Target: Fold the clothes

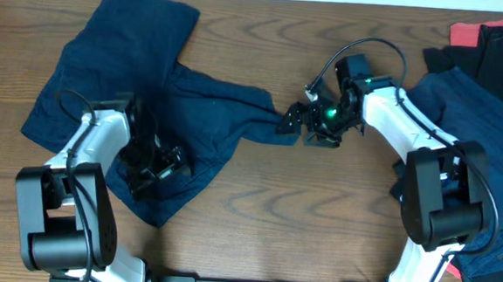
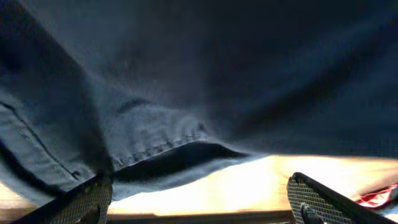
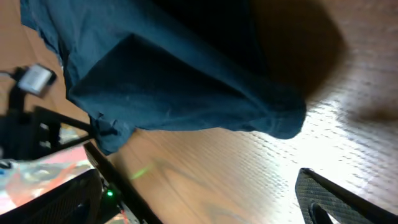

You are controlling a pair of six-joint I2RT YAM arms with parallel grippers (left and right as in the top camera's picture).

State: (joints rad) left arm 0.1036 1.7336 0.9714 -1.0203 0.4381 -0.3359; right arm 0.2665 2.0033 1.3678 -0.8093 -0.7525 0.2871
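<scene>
The right gripper grabs the navy garment (image 1: 142,73) by its narrow end (image 1: 280,132) next, to draw the crumpled cloth open for folding.
A navy garment (image 1: 142,73) lies crumpled on the wooden table (image 1: 273,212) from the far left to the middle, with one narrow end reaching to the centre (image 1: 270,116). My left gripper (image 1: 158,168) sits over its lower front part. In the left wrist view the fingers (image 2: 202,202) are wide open, with a hemmed fold of the navy cloth (image 2: 186,93) just ahead and over the left finger. My right gripper (image 1: 294,126) is at the garment's narrow end. In the right wrist view the fingers (image 3: 199,199) are open over bare wood, with the navy cloth (image 3: 174,93) ahead.
A pile of more clothes lies at the right: a navy piece (image 1: 464,101), black pieces (image 1: 493,51) and a coral-red piece (image 1: 464,33) at the far right corner. The right arm's base stands against this pile. The table's front edge holds the arm mounts.
</scene>
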